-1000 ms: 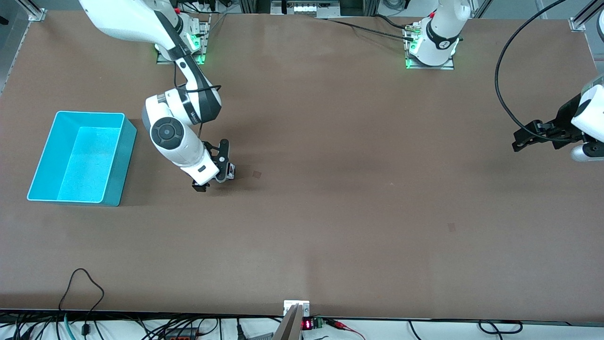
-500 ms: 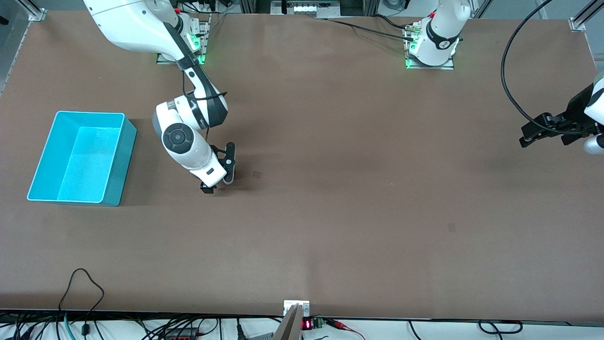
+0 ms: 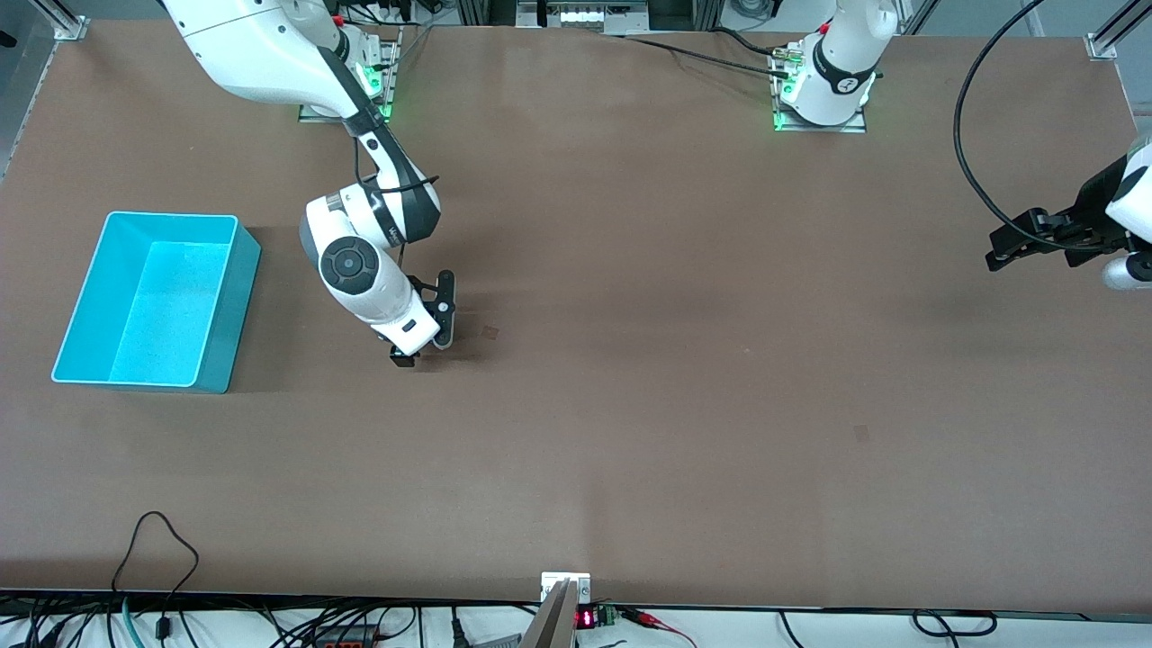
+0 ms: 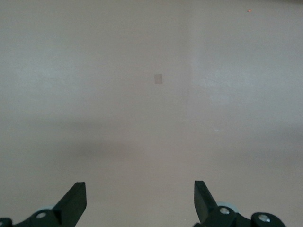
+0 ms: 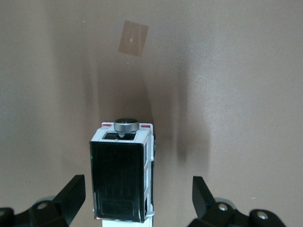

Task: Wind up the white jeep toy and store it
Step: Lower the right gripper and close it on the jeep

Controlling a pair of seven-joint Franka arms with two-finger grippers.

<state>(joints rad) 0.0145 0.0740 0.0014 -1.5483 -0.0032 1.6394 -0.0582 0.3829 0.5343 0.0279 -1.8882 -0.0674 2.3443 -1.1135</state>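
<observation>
My right gripper is about to grab the white jeep toy next. It needs to hold the toy by the sides of its black-roofed body (image 5: 120, 182) to store it in the cyan bin.
The white jeep toy (image 5: 122, 177) stands on the brown table, its black roof up and a round grey spare wheel at one end. My right gripper (image 5: 137, 189) is open and low over it, one finger on each side and both clear of the toy. In the front view the right gripper (image 3: 423, 335) is beside the cyan bin (image 3: 236, 306), toward the left arm's end of it, and the hand hides the jeep. My left gripper (image 3: 997, 256) is open and empty (image 4: 139, 191) and waits over the table's edge at the left arm's end.
The cyan bin is empty and sits at the right arm's end of the table. A small brown patch (image 3: 490, 332) marks the table next to the right gripper and shows in the right wrist view (image 5: 133, 38). Another patch (image 3: 861, 433) lies nearer the front camera.
My right gripper has shifted slightly toward the left arm's end and now covers the jeep in the front view. My left gripper has drifted a little at the table's edge.
</observation>
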